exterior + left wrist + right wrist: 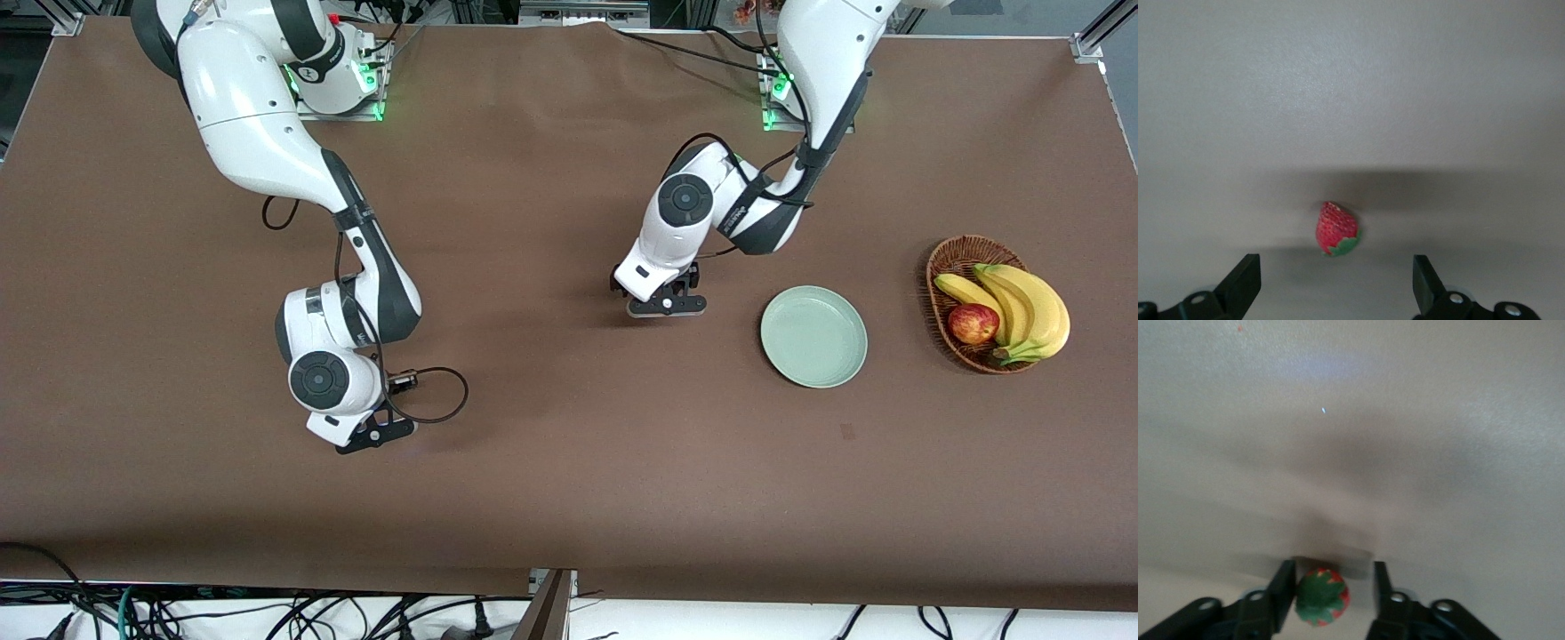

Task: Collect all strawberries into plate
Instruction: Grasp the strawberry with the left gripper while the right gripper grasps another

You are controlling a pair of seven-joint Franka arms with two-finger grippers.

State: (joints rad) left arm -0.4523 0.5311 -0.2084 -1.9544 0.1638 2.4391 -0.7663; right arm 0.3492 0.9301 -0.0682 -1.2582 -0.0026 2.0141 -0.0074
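Next, my left gripper grabs the strawberry's wide red body (1336, 229) beside the green cap, to collect the strawberry into the plate.
In the left wrist view, one strawberry (1335, 228), red with a green cap, lies on the brown table just ahead of my left gripper (1335, 273), which is wide open. In the front view that left gripper (662, 307) hangs low beside the empty mint-green plate (813, 336) and hides the berry. My right gripper (373, 436) is low over the table toward the right arm's end. In the right wrist view, a second strawberry (1323, 597) sits between the right gripper's (1331, 583) fingers. One finger touches the berry and a gap shows at the other.
A brown wicker basket (956, 262) with bananas (1022, 307) and a red-yellow apple (973, 324) stands toward the left arm's end, past the plate. A black cable (440, 391) loops off the right wrist.
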